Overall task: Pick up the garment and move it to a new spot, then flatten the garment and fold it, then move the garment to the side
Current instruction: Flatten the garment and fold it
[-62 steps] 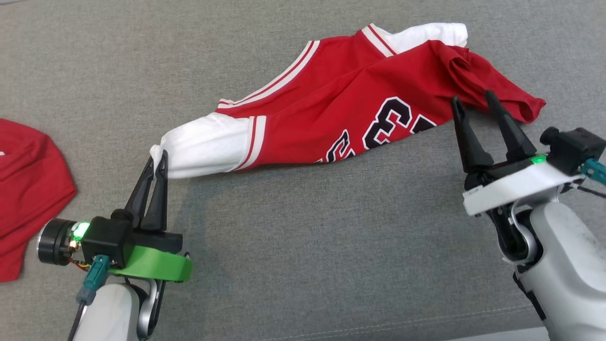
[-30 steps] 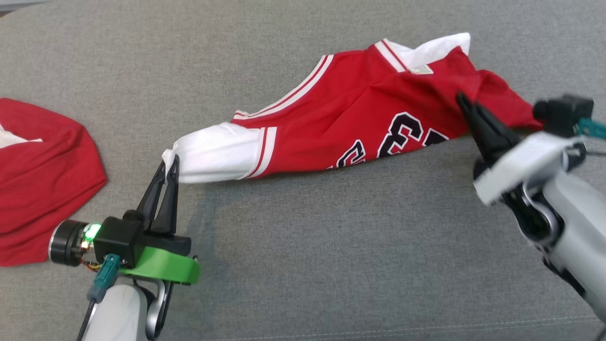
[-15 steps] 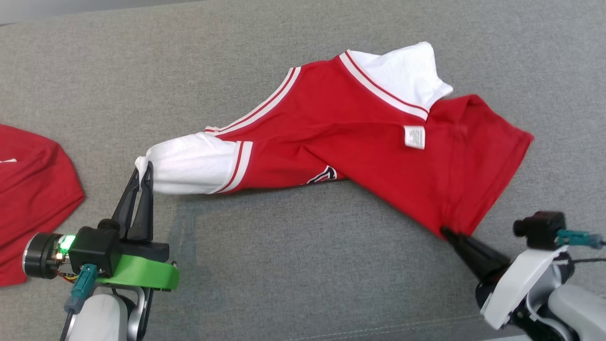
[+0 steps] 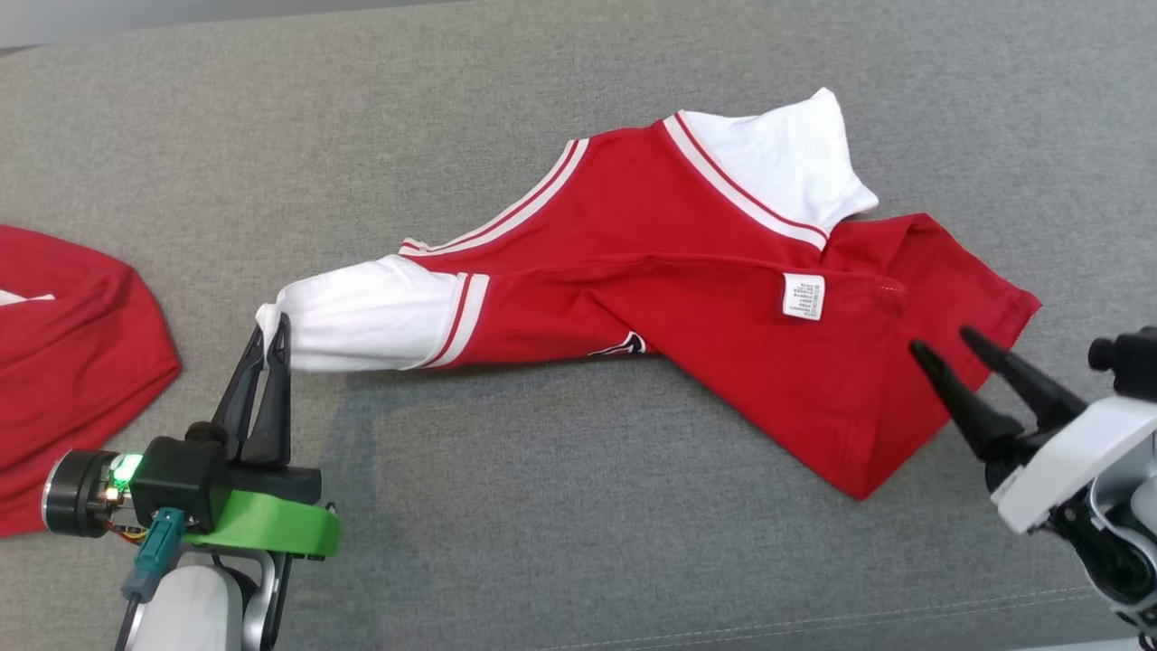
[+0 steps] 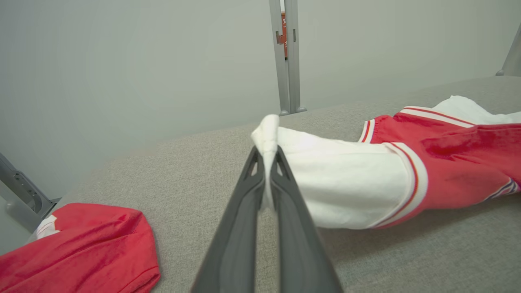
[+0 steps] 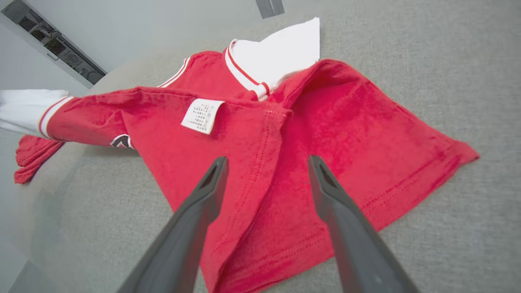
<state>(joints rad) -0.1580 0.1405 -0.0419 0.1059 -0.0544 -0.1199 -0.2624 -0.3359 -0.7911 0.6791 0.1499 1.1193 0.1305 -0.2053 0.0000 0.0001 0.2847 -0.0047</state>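
My right gripper should next grab the jersey by its red hem to flatten the jersey between its white sleeve (image 4: 363,315) and its bottom.
The garment (image 4: 687,298) is a red jersey with white sleeves and striped trim, lying crumpled across the grey cushion with its care label (image 4: 804,296) facing up. My left gripper (image 4: 274,327) is shut on the cuff of the white sleeve (image 5: 346,183), which it holds slightly raised at the left; the pinched fabric shows between my fingers in the left wrist view (image 5: 267,152). My right gripper (image 4: 945,345) stands open over the red hem at the right, holding nothing. In the right wrist view its fingers (image 6: 268,160) hover spread above the red fabric (image 6: 325,134).
A second red garment (image 4: 72,362) lies at the cushion's left edge, also in the left wrist view (image 5: 81,248). The grey cushion (image 4: 560,524) stretches bare toward me. A grey wall and metal post (image 5: 287,57) stand behind.
My right gripper pulled the red hem toward me, flipping the jersey label-side up, then opened and let go, ending just right of the hem. The left gripper keeps its hold.
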